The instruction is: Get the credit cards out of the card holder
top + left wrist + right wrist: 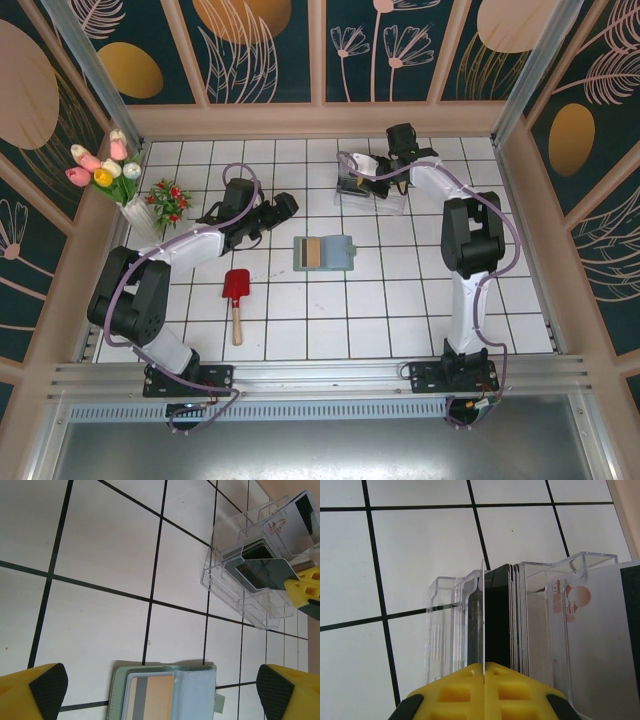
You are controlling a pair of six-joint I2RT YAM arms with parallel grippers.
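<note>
The dark credit card stands edge-on beside the upright cards with its lower part inside the clear box, so it is now time for my right gripper to open.
The card holder (340, 253) lies open on the tiles mid-table, and one tan-gold credit card (312, 254) sits in its left pocket. In the left wrist view the card holder (210, 690) and the tan-gold card (155, 692) lie between my left fingers. My left gripper (288, 207) (162, 692) hovers open just left of and behind the holder. My right gripper (347, 168) (484, 672) is shut on a dark credit card (262, 573), which shows edge-on (483, 610) over the clear plastic boxes (372, 192).
The clear boxes (545, 630) hold several upright cards at the back centre. A red toy shovel (236, 292) lies front left. A vase of tulips (118, 178) and a small red-flowered plant (170, 200) stand by the left wall. Wooden walls ring the table.
</note>
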